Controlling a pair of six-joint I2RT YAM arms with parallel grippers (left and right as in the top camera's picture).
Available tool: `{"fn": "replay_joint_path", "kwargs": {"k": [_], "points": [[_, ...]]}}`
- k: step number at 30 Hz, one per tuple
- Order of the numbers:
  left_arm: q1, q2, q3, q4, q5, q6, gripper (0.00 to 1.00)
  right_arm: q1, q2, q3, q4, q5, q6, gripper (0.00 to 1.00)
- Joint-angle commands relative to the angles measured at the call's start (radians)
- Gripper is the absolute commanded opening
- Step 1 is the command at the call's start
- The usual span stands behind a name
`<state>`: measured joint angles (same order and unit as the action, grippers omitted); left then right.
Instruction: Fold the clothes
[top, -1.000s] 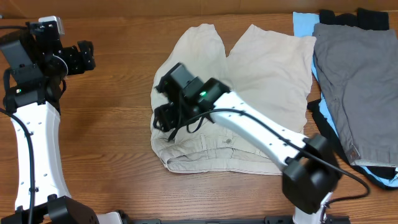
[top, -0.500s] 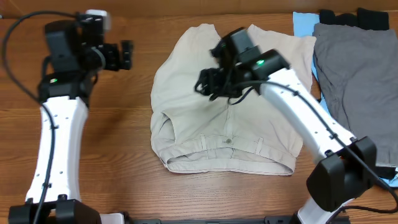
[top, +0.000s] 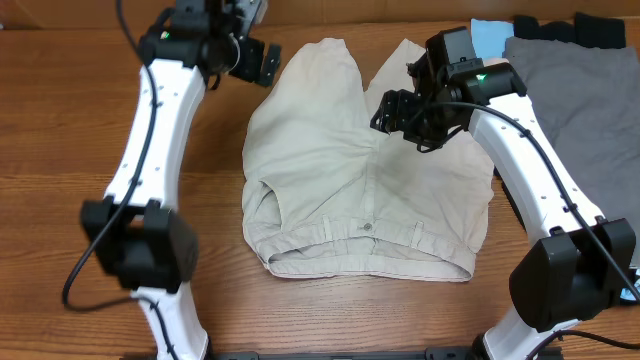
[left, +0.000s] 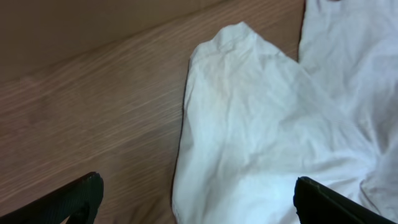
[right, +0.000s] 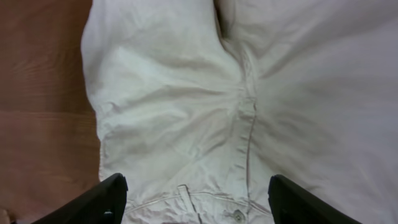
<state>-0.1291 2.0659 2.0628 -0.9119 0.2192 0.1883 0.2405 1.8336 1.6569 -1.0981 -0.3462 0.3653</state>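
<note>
The cream shorts need to be turned for folding, so my left gripper should next grab their leg by its outer edge near the hem.
The cream shorts (top: 330, 170) lie flat on the wooden table, waistband and button toward the front edge, both legs pointing to the back. My left gripper (top: 266, 62) is open and empty, hovering at the back left beside the left leg's hem (left: 249, 99). My right gripper (top: 400, 118) is open and empty above the crotch and right leg; its view shows the fly seam, a belt loop and the button (right: 236, 214) below it.
Grey shorts (top: 570, 120) lie at the right over a light blue garment (top: 488, 38) and black garments (top: 575, 28). Bare wooden table (top: 120, 240) extends to the left and along the front.
My left gripper swung from the far left to the back beside the left leg's hem. My right gripper moved from the waistband's left side up and right over the crotch.
</note>
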Motion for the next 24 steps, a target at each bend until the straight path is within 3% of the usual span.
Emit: {"fn": "replay_joint_path", "kwargs": {"k": [1, 17, 24], "points": [[0.002, 0.124, 0.135, -0.039, -0.009, 0.022, 1.00, 0.004, -0.043, 0.027, -0.012, 0.077, -0.006, 0.79], [-0.038, 0.365, 0.145, 0.144, -0.010, 0.052, 1.00, 0.005, -0.043, 0.018, -0.015, 0.122, -0.006, 0.85], [-0.068, 0.443, 0.145, 0.150, -0.008, 0.052, 0.87, 0.005, -0.042, 0.006, -0.011, 0.122, -0.006, 0.81]]}}
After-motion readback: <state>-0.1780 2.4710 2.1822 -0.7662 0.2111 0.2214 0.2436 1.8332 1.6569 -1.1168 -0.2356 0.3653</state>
